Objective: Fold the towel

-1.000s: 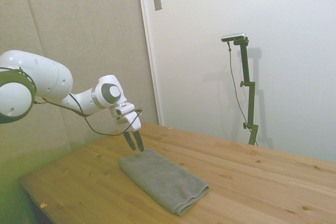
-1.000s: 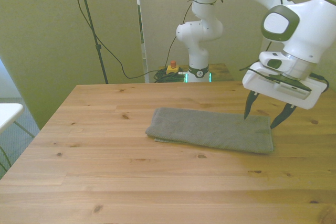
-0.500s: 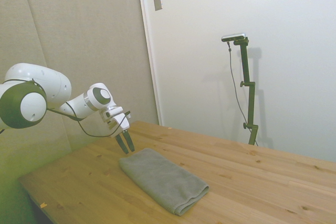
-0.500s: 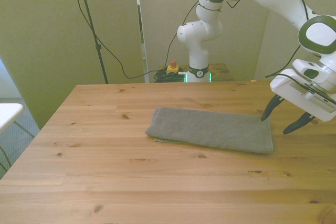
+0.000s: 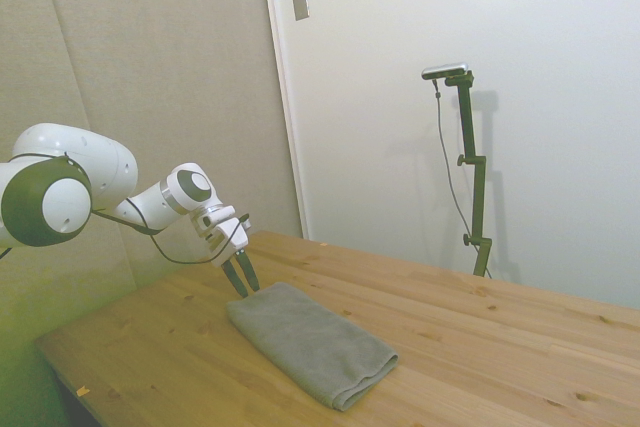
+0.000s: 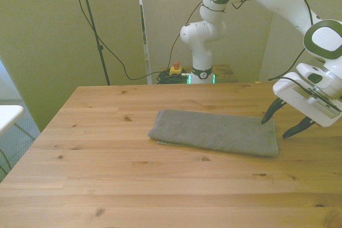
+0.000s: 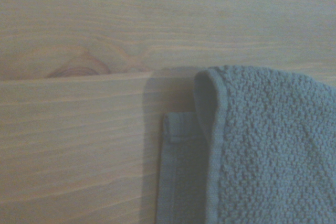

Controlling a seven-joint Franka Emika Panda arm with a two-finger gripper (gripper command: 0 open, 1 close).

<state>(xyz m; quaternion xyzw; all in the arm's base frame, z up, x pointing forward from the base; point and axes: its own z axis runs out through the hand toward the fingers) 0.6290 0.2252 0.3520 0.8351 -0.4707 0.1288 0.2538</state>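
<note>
I should pinch that raised corner (image 7: pixel 212 90) next, because only the towel's folded corner stands up.
The grey towel (image 6: pixel 216 132) lies flat on the wooden table (image 6: pixel 107 174) as a long folded rectangle, also seen in the side view (image 5: pixel 310 342). My gripper (image 6: pixel 277 126) hangs open just above the towel's end at the front view's right, with nothing between its fingers; in the side view the gripper (image 5: pixel 241 279) is at the towel's far-left end. The wrist view shows a towel corner (image 7: pixel 262 145) up close, with a lower layer's hem peeking out from under the top layer.
The table's right edge in the front view lies close beyond the gripper. A white object (image 6: pixel 8 116) sits off the table at the front view's left. Cables and a yellow box with a red button (image 6: pixel 175 69) sit behind the table's far edge.
The gripper moved off the towel toward the front view's right and dropped lower, then shifted slightly back toward the towel's end. The towel has not moved.
</note>
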